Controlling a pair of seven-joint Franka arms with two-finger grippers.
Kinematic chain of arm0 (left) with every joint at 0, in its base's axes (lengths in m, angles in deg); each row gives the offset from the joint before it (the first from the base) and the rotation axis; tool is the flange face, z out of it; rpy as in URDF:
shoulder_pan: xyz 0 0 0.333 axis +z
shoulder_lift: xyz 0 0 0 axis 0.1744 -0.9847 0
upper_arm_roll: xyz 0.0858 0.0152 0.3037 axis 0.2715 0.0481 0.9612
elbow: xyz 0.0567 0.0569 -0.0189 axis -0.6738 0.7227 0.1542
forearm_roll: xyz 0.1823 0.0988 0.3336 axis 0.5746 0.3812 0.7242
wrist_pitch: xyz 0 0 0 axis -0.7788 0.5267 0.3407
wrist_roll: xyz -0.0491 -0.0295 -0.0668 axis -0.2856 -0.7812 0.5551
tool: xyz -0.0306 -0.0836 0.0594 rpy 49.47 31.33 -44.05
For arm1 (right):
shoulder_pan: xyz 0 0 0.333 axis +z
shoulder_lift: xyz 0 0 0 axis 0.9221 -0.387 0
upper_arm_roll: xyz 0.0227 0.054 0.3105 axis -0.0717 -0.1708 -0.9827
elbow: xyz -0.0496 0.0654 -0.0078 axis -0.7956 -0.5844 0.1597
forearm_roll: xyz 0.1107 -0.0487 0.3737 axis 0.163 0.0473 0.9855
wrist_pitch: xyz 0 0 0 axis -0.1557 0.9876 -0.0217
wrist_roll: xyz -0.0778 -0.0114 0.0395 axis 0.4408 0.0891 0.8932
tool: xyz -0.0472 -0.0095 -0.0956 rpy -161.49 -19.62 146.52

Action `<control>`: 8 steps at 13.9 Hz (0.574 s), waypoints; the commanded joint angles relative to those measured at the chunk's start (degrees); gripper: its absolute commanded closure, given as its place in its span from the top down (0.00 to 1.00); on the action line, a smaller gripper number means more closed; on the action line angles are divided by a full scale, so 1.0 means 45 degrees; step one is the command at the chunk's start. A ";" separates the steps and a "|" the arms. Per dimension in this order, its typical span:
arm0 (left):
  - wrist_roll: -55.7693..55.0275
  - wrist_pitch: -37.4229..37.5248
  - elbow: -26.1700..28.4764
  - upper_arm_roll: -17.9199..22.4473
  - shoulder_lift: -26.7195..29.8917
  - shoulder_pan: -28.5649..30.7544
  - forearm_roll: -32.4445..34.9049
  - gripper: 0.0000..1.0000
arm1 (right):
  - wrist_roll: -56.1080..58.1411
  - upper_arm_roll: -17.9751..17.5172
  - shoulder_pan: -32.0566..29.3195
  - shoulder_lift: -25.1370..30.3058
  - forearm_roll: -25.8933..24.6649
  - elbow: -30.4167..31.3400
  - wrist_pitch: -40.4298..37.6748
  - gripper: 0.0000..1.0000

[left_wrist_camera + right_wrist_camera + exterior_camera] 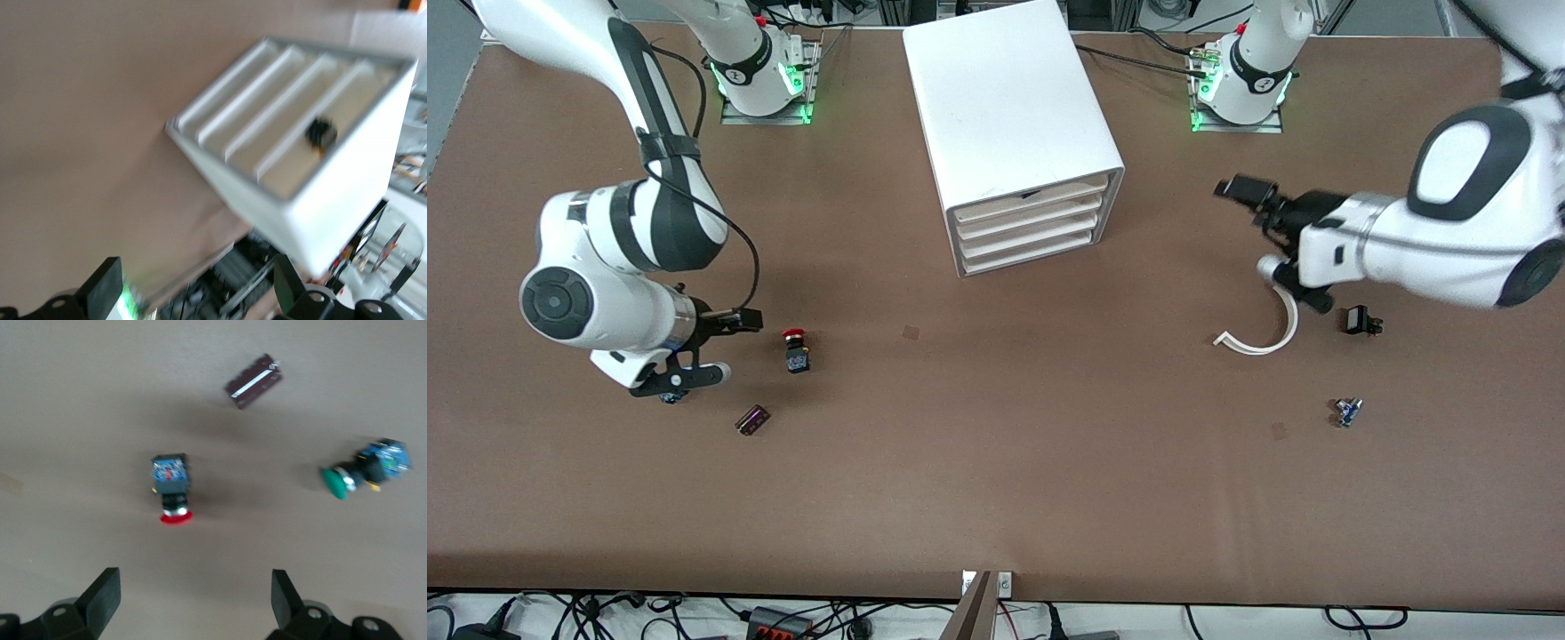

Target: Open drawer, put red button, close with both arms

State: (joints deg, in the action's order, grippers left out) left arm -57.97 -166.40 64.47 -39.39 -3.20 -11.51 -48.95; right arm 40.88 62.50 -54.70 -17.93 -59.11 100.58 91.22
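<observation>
I will next grab the red button by its black neck point(795, 345) with my right gripper, to put it in the cabinet's drawer.
The white cabinet point(1009, 107) stands mid-table with its stacked drawers point(1032, 227) all pushed in; the left wrist view shows their fronts point(280, 107), with a small dark piece point(321, 133) on one. My left gripper point(1252, 228) hangs open above the table beside the cabinet, toward the left arm's end, its fingers point(101, 288) holding nothing. The red button point(794, 348) lies on the table toward the right arm's end. My right gripper point(727, 347) hovers open just beside it. In the right wrist view the red button point(172, 490) lies a little ahead of the open right gripper point(193, 590).
A purple cylinder point(752, 420) lies nearer the camera than the red button. A green-capped switch point(360, 475) lies by the right gripper. Toward the left arm's end lie a white curved strip point(1263, 336), a small black part point(1359, 320) and a small blue part point(1347, 411).
</observation>
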 commanded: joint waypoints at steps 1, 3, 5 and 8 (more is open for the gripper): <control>0.0774 -0.2718 0.0955 -0.0636 -0.0592 -0.0220 -0.0854 1.00 | -0.0103 0.0038 0.0379 -0.0769 0.0288 -0.0374 0.0597 1.00; 0.1184 -0.4146 0.1850 -0.1280 -0.0907 -0.0221 -0.1907 1.00 | -0.0083 0.0038 0.0769 -0.1219 0.0132 -0.0374 0.1241 1.00; 0.3030 -0.5710 0.3198 -0.1691 -0.0888 -0.0162 -0.3155 1.00 | -0.0006 0.0038 0.0849 -0.1726 0.0092 -0.0354 0.1634 1.00; 0.5651 -0.6731 0.4801 -0.1848 -0.0947 -0.0590 -0.6376 1.00 | 0.0092 0.0038 0.0830 -0.2080 0.0092 -0.0237 0.1479 1.00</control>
State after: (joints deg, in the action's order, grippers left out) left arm -39.55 -193.67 80.71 -47.05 -9.14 -13.29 -70.73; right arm 40.90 62.51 -50.87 -26.35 -58.60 100.19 98.10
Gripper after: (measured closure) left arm 0.000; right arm 0.000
